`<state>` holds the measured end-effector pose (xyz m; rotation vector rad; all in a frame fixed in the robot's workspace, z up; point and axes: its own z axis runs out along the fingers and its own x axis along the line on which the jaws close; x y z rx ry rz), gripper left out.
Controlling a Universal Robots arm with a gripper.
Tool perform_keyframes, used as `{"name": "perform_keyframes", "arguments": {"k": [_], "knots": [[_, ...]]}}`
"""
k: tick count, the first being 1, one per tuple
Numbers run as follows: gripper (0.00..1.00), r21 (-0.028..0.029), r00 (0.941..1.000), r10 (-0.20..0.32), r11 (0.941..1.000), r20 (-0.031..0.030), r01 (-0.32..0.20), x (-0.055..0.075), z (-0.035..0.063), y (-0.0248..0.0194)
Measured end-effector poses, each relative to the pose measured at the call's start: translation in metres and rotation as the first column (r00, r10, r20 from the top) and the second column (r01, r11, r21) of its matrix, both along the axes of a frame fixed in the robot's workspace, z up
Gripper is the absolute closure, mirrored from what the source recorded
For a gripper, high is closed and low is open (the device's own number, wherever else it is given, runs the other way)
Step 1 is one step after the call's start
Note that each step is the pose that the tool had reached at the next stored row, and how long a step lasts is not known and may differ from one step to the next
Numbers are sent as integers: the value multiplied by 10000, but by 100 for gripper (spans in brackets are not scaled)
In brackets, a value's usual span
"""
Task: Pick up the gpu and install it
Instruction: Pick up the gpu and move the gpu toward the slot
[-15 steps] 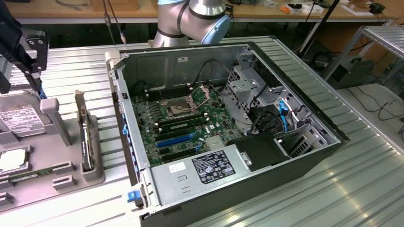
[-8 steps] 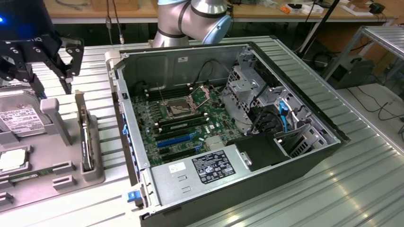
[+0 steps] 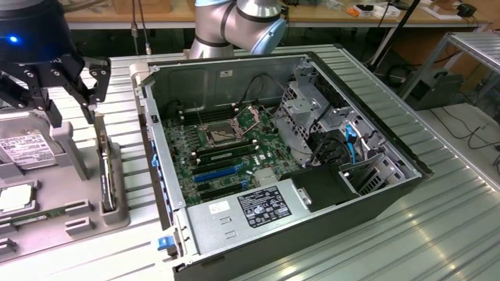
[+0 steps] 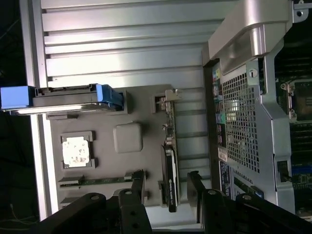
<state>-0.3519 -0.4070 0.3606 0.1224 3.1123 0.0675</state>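
Observation:
The gpu's lower edge and ends are held by the grey holder's slots, so my gripper should grab the gpu next by its free upper edge [image 3: 103, 155], near the middle of that edge.
The gpu [image 3: 106, 170] stands on its edge in a slot of the grey holder tray [image 3: 117, 213], at the exterior view's left, beside the open computer case. In the wrist view the gpu [image 4: 171, 170] shows as a thin dark card with a green board edge. My black gripper [image 3: 72, 111] hangs above the tray, over the far end of the card. It is open, and in the wrist view the gripper [image 4: 165, 176] has one finger on each side of the card's line. Nothing is between the fingers.
The open computer case [image 3: 328, 64] lies on the slatted metal table with the green motherboard [image 3: 226, 152] exposed inside. The tray [image 4: 127, 137] also holds a hard drive with a white label [image 3: 27, 146], a processor chip [image 4: 75, 150] and a memory stick [image 4: 97, 181].

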Motion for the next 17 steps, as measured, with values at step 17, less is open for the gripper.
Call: {"name": "perform_keyframes", "arguments": {"k": [17], "knots": [[52,0,10000,-34,10000,5,34,244,-477,-276]]}}
